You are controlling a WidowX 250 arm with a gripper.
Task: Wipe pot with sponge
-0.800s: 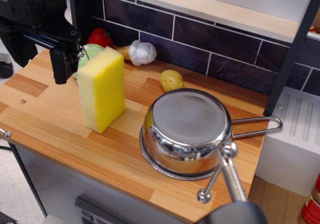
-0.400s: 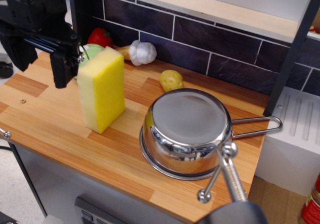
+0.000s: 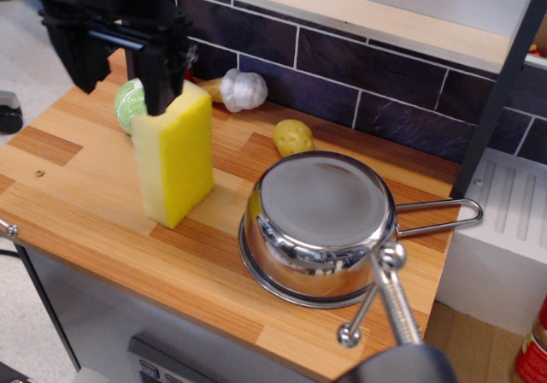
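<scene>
My gripper grabs the sponge by its top point(image 3: 178, 108) next, which leaves the yellow sponge's lower end point(image 3: 177, 205) free to wipe the pot.
The sponge point(image 3: 175, 156), a tall bright yellow foam block, stands on end on the left half of the wooden counter point(image 3: 85, 203). The pot point(image 3: 320, 225), a shiny steel saucepan, sits to its right and looks to be mouth down, its wire-loop handle point(image 3: 438, 215) pointing right. My black gripper point(image 3: 121, 79) hangs at the top left, above and just behind the sponge's top. It is open and empty, with one finger point(image 3: 161, 79) at the sponge's top back edge and the other further left.
A green round object point(image 3: 126, 105) lies behind the sponge, between my fingers. A toy ice cream cone point(image 3: 244, 88) and a small potato point(image 3: 293, 137) lie by the dark tiled wall point(image 3: 359, 75). A metal rod point(image 3: 389, 302) juts up at the front right. A white rack point(image 3: 504, 220) stands on the right.
My gripper has moved right and up from the sponge's left side to above its top back edge. It now hides the red item. Sponge and pot have not moved.
</scene>
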